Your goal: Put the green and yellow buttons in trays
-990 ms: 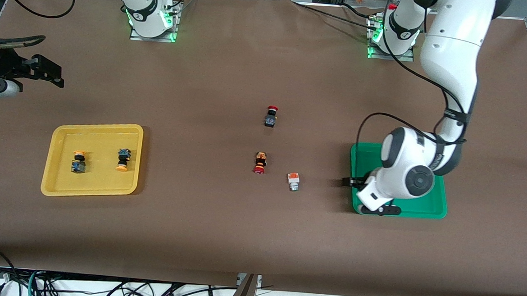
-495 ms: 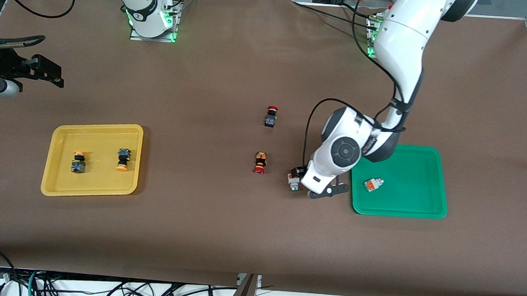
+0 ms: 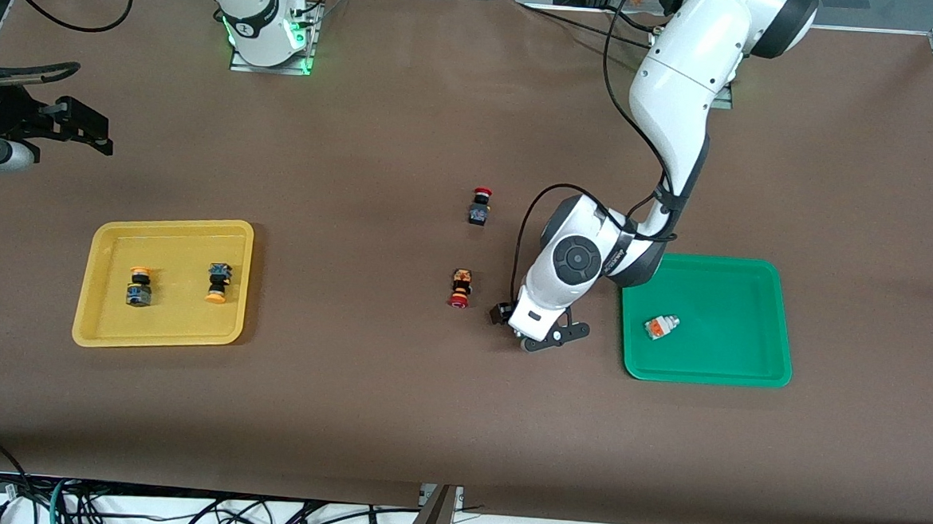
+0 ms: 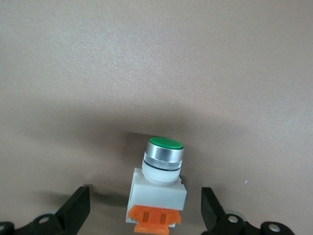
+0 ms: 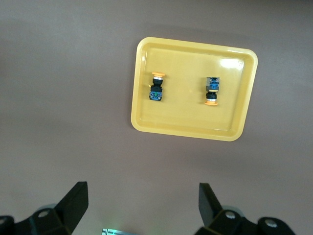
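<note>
My left gripper should close now. Its fingers are level with the button's white body (image 4: 157,194), behind its green tip (image 4: 166,143), so they would catch the button.
A white-grey button (image 4: 159,188) with an orange block and a green tip lies on the table between the fingers of my open left gripper (image 4: 144,198), not gripped. In the front view my left gripper (image 3: 522,330) is low over the table beside the green tray (image 3: 748,376) and hides that button. A second white-grey button (image 3: 659,326) lies in the green tray. The yellow tray (image 3: 167,224) holds two yellow-capped buttons (image 3: 139,286) (image 3: 218,281). My right gripper (image 3: 82,126) waits open, high above the yellow tray (image 5: 191,132).
Two red-capped black switches lie mid-table: one (image 3: 460,287) close to my left gripper, toward the right arm's end, and one (image 3: 480,205) farther from the front camera. Brown cloth covers the table.
My left arm has swung from over the green tray to the white-grey button on the table. A white-grey button now shows in the green tray. The right arm has not moved.
</note>
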`<state>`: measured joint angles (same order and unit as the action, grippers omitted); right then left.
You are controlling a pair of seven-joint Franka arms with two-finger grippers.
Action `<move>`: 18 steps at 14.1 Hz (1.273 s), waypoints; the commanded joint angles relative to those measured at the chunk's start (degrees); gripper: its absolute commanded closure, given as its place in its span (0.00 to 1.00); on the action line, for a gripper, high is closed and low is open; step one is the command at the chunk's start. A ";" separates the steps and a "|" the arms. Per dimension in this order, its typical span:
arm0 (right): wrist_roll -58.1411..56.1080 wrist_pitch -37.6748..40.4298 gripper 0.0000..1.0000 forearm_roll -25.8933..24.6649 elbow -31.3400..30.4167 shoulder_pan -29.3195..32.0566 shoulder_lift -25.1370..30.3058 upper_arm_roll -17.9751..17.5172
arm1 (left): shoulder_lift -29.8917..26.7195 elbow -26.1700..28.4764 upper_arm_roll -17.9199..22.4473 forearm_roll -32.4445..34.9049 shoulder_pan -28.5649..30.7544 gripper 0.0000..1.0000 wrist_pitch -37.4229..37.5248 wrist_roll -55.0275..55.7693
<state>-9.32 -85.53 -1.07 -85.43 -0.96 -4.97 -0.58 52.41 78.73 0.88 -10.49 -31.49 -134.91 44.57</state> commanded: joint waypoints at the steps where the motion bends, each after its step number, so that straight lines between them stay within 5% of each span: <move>1: 0.09 0.27 0.00 -0.60 1.14 0.60 -0.48 -0.56 | 1.03 -2.18 1.05 -0.76 -1.20 0.00 0.43 -0.19; 3: 0.00 0.27 0.00 -0.60 1.14 0.52 -0.40 -0.56 | 1.11 -2.09 1.05 -0.41 -1.38 0.05 0.43 -0.62; 6: 0.00 0.27 0.00 -0.60 1.14 0.60 -0.40 -0.56 | 1.03 -1.82 1.05 1.96 -1.38 0.98 0.52 -3.26; 14: 0.00 0.10 0.00 -0.69 1.14 0.60 -0.48 -0.56 | -0.64 -1.82 1.76 1.97 -0.07 1.00 1.83 -8.69; 18: 0.00 0.18 0.00 -0.69 1.14 0.69 -0.48 -0.56 | -6.51 -1.04 3.07 4.94 3.97 1.00 15.70 -18.70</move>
<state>-9.31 -85.58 -1.07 -85.43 -0.93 -4.97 -0.58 50.29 76.44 3.65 -7.89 -29.91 -125.24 31.39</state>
